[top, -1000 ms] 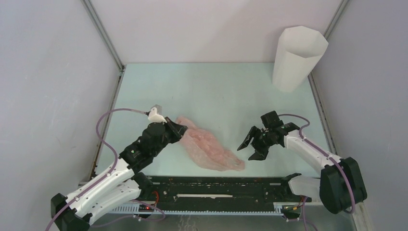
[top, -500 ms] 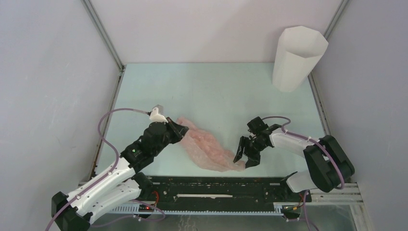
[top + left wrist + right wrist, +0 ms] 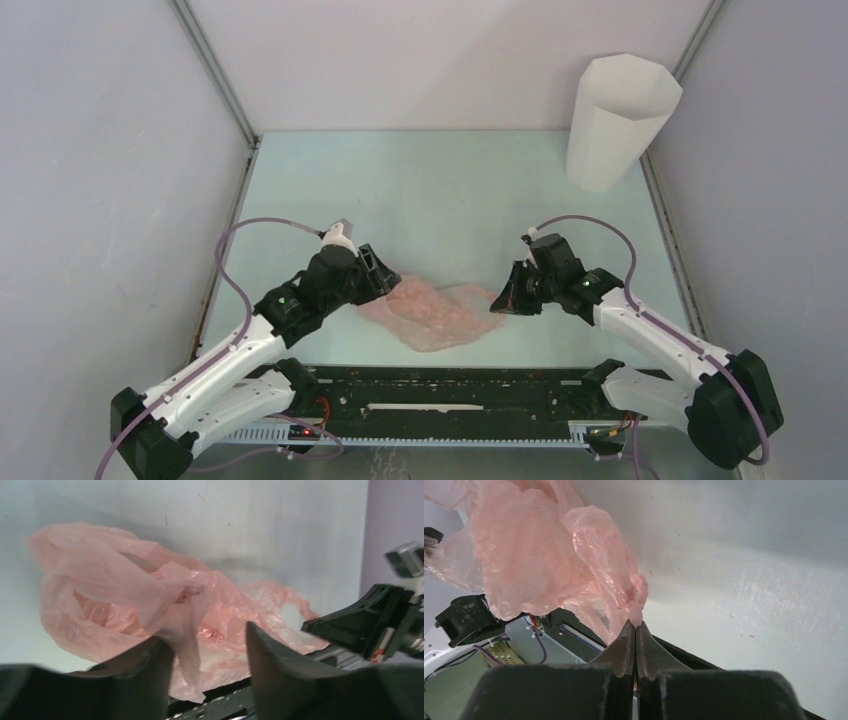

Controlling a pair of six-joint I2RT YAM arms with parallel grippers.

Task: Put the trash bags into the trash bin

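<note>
The robot's left gripper should next take hold of the trash bag by the loose fold at its end [image 3: 402,288] [image 3: 184,625], so the bag's middle stays free to hang open.
The trash bag [image 3: 435,315], a crumpled pale-pink film, lies on the pale green table near the front, between the two arms. My right gripper [image 3: 500,300] is at its right end, shut on a pinch of film, which shows in the right wrist view as the bag [image 3: 539,555] rising from the closed fingertips of the gripper [image 3: 635,625]. My left gripper [image 3: 378,275] is at the bag's left end and stands open [image 3: 207,635]; a loose fold of the bag [image 3: 125,590] drapes over its left finger. The trash bin [image 3: 615,120], tall, white and faceted, stands upright at the far right corner.
A black rail [image 3: 450,390] runs along the table's near edge just below the bag. Grey walls close in the table on the left, back and right. The right arm's black gripper [image 3: 370,625] shows at the right of the left wrist view.
My left gripper has opened and let go of the bag's left end. My right gripper came in from the right and shut on the right end. The bag has bunched up shorter.
</note>
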